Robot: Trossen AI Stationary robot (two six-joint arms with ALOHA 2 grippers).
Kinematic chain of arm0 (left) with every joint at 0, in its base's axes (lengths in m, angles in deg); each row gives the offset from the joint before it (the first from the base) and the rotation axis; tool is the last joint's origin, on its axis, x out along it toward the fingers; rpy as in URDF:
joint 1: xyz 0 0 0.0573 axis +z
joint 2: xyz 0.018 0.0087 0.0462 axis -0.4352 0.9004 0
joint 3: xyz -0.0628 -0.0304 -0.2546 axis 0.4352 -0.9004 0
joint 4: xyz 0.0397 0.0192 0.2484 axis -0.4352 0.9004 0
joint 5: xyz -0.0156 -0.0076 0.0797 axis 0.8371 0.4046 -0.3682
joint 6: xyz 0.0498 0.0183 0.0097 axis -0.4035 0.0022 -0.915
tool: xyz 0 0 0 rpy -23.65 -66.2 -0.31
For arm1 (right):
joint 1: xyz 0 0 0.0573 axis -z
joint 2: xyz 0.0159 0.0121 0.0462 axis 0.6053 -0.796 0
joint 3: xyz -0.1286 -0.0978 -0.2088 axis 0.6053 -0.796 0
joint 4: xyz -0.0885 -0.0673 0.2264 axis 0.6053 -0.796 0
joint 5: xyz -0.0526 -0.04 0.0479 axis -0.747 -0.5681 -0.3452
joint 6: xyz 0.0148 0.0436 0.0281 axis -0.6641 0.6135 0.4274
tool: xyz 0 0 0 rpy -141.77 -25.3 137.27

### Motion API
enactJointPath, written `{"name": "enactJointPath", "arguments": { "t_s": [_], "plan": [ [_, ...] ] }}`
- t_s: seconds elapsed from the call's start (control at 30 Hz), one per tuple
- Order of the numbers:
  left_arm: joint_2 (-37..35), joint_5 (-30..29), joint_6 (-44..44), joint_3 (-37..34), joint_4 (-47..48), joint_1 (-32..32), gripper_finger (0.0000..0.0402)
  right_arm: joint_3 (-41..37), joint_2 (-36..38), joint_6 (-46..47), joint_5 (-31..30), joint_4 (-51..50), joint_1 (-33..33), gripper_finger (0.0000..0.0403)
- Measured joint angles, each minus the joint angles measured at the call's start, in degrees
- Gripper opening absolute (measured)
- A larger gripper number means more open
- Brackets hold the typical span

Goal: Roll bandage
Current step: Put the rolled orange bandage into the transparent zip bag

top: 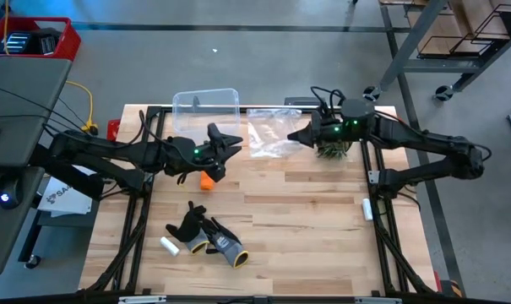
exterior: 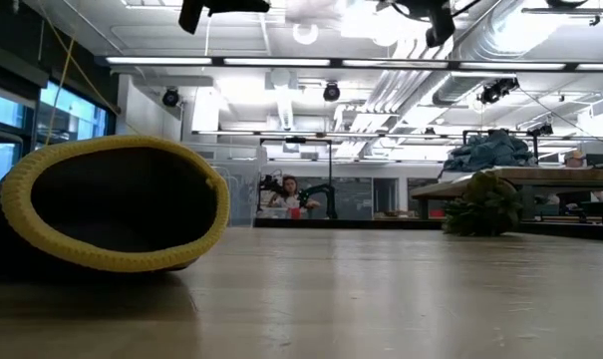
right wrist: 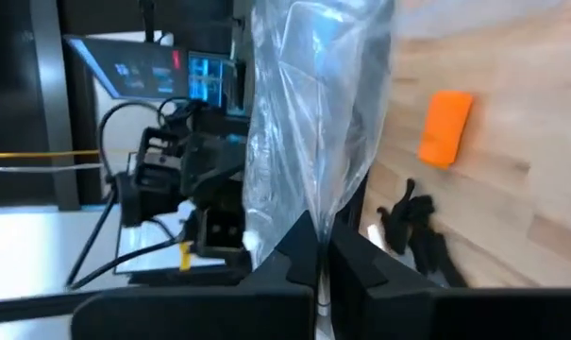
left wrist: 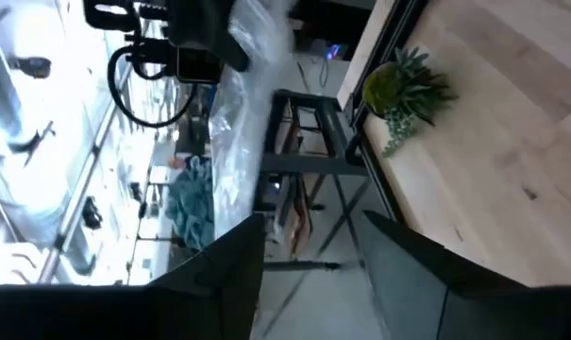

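Observation:
I should get the clear plastic bag ready for the rolled orange bandage [top: 206, 180] next, so I need to grab the bag by its free edge [top: 253, 143] with my left gripper.
The orange bandage [top: 207, 180] lies on the wooden table as a small stubby block, just on the near side of my left arm; it also shows in the right wrist view [right wrist: 445, 127]. My left gripper [top: 228, 143] is open and empty above the table, its fingers [left wrist: 219, 274] pointing toward the table's right. My right gripper [top: 304, 135] is shut on a clear plastic bag [top: 268, 135] at the table's far middle. My right gripper pinches a gathered end of the clear plastic bag [right wrist: 315, 212] between its two shut fingers, coming level from the table's right. The bag stretches away from the fingertips toward the table's left. Whether the bag's far part rests on the table, I cannot tell.
A pair of black-grey-yellow gloves [top: 211, 238] and a small white cylinder [top: 169, 246] lie near the front left. A clear plastic box [top: 206, 101] stands at the far edge. A small green plant [top: 331, 150] sits under my right arm. Bare wood lies to the front right.

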Motion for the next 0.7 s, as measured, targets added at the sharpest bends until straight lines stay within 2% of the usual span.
{"name": "enactJointPath", "arguments": {
  "t_s": [0.13, 0.37, 0.7],
  "plan": [
    [0.2, 0.2, -2.8, 0.0, -1.8, -1.1, 0.0175, 0.2, 0.0, 1.5, -1.0, -2.5, -2.4, 0.0000],
    [0.1, 0.9, -2.9, 0.0, -3.1, -3.2, 0.0175, 0.2, -2.0, 4.1, -2.0, -2.6, -5.3, 0.0000],
    [1.7, 0.4, -2.9, -0.1, -2.7, -3.8, 0.0175, 0.2, -5.7, 6.9, -1.3, 5.1, -8.7, 0.0000]
  ]
}}
